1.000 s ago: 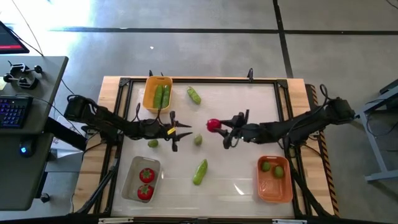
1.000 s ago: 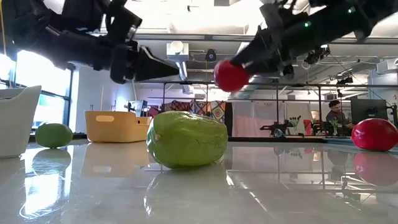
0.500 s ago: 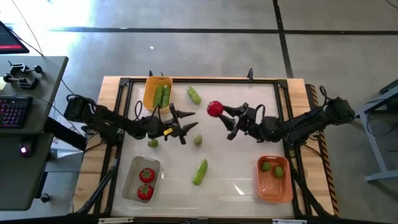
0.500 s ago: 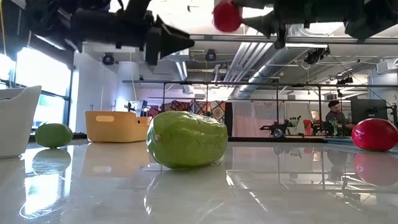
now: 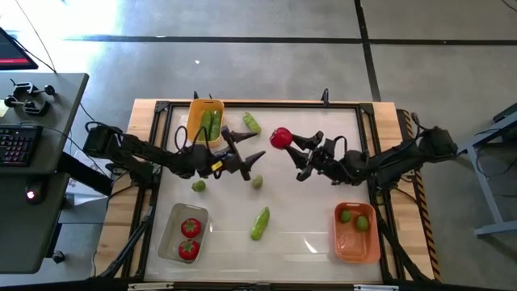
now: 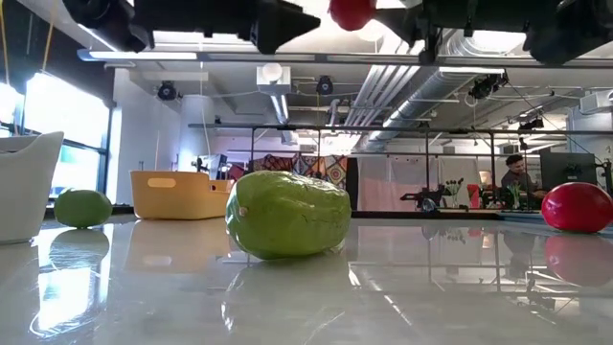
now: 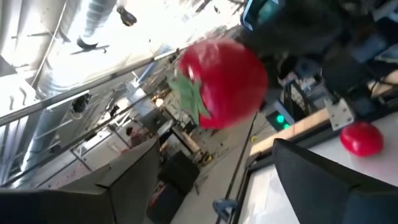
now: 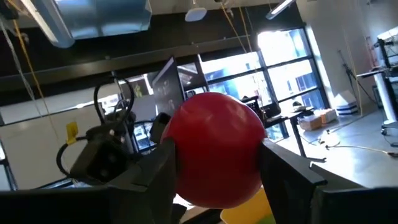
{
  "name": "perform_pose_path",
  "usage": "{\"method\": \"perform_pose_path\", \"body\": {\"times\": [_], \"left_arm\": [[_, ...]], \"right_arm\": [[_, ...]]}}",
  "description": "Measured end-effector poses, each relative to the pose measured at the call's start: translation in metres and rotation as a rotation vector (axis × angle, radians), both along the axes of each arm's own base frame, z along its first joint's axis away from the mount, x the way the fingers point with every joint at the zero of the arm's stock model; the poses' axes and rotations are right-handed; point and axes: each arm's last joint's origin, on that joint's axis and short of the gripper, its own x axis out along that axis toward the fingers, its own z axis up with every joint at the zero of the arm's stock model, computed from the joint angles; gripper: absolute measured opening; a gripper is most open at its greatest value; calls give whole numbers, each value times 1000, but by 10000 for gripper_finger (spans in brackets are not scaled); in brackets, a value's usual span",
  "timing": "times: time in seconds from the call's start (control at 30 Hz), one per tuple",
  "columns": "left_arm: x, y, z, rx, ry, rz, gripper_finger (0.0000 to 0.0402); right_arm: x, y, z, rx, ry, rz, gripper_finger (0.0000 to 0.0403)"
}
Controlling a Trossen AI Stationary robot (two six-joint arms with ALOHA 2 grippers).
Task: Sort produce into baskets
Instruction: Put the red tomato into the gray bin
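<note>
The tomato has round red sides, and my left gripper needs to grab it by them. Then I need to sort it into the gray basket.
My right gripper is shut on a red tomato, held high over the table's middle; the low view shows the tomato at its top edge. My left gripper is open and raised just left of the tomato, facing its green-stemmed side without touching it. The yellow basket at the far left holds cucumbers. The gray basket at the near left holds two tomatoes. The orange basket at the near right holds two limes. My right gripper pinches the tomato's round sides between its two fingers. The fingers come from the table's right side. The tomato is lifted clear of the table, and its green stem points away from the gripper.
Loose on the white table lie a cucumber by the yellow basket, a lime, a second lime below my left gripper, and a cucumber near the front. Another tomato rests on the table at the low view's right.
My right gripper has lifted the tomato well up from low over the table, drifting toward the far edge. My left gripper has risen too, moved right toward the tomato and opened wider.
</note>
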Motion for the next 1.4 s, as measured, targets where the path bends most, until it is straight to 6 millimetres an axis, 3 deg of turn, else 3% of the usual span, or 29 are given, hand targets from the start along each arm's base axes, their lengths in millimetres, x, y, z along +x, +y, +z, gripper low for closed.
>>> {"method": "perform_pose_path", "body": {"times": [0.4,1.4], "left_arm": [[3,-1,-2,-8,-11,-43,310],[5,5,-3,-59,-101,7,301]], "right_arm": [[9,-5,-7,-2,-62,3,187],[65,-1,-16,-17,0,9,187]]}}
